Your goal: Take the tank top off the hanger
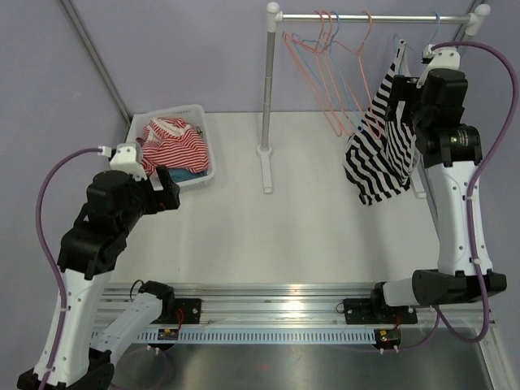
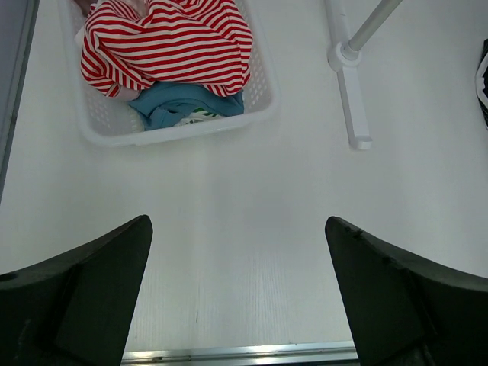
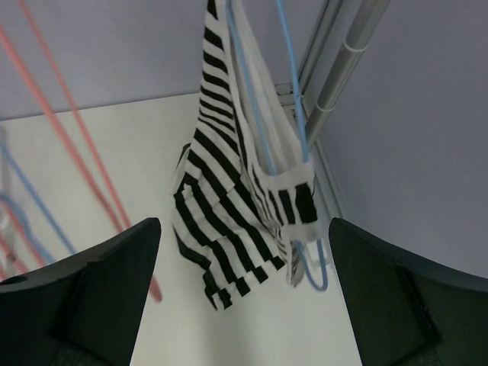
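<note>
The right gripper should next grab the blue hanger by its near sloping arm below the hook (image 3: 295, 90), which leaves the hook and the tank top free, so that the tank top can be removed.
A black-and-white striped tank top (image 1: 378, 154) hangs on a blue hanger (image 1: 435, 23) at the right end of the rack's rail. My right gripper (image 1: 402, 89) is raised beside its upper part, open, with nothing between the fingers. In the right wrist view the tank top (image 3: 229, 191) and the blue hanger (image 3: 255, 114) hang ahead of and below the open right gripper (image 3: 244, 223), apart from both fingers. My left gripper (image 1: 166, 188) hovers open and holds nothing over the table in front of the basket. In its own view the left gripper (image 2: 237, 219) has bare table between its fingers.
A white basket (image 1: 199, 183) at the back left holds a red-and-white striped garment (image 1: 172, 142) and a blue one (image 2: 179, 103). The rack's grey post (image 1: 268, 97) stands mid-table. Several empty pink and blue hangers (image 1: 329, 65) hang on the rail. A metal rail (image 1: 268, 292) runs along the near edge.
</note>
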Available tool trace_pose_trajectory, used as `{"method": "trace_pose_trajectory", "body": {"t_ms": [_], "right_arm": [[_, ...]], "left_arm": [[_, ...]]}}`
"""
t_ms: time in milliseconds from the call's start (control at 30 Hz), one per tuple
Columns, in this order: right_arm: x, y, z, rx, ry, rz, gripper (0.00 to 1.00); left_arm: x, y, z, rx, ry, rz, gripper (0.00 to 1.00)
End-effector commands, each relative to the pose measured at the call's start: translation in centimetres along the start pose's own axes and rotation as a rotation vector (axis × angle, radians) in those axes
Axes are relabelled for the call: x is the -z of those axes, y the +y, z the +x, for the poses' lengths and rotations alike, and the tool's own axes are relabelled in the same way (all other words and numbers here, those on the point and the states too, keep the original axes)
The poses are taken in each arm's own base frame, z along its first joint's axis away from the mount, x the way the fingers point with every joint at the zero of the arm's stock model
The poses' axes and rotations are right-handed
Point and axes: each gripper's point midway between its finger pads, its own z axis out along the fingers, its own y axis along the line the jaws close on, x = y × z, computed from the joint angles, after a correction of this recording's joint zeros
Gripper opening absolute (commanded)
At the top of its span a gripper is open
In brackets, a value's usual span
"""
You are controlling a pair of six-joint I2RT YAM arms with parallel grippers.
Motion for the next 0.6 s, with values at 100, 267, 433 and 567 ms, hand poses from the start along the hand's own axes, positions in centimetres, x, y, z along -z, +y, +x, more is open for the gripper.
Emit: {"method": "trace_pose_trajectory", "body": {"t_ms": [100,267,433,567], "right_arm": [[-5.5,-2.7,-3.4,0.037,-0.055,0.048,1.0],[-9.0,-2.5,-2.4,-0.009,0.003,-0.076,0.99],[-10.7,-2.4,-2.8,-0.011,0.008,-0.146,0.71],[-12.4,-2.3,-2.0,-0.015,0.039,-0.185,0.5]], "left_arm": [[-1.0,-0.2,2.4,0.034,-0.088,0.049,0.99],[-2.9,0.1,5.2,0.018,-0.056,0.042,0.99],[-3.6,-0.7,6.1,0.013,-0.029,0.078,0.99],[-3.9,-1.6,6.7,0.01,-0.005,0.122,0.99]]}}
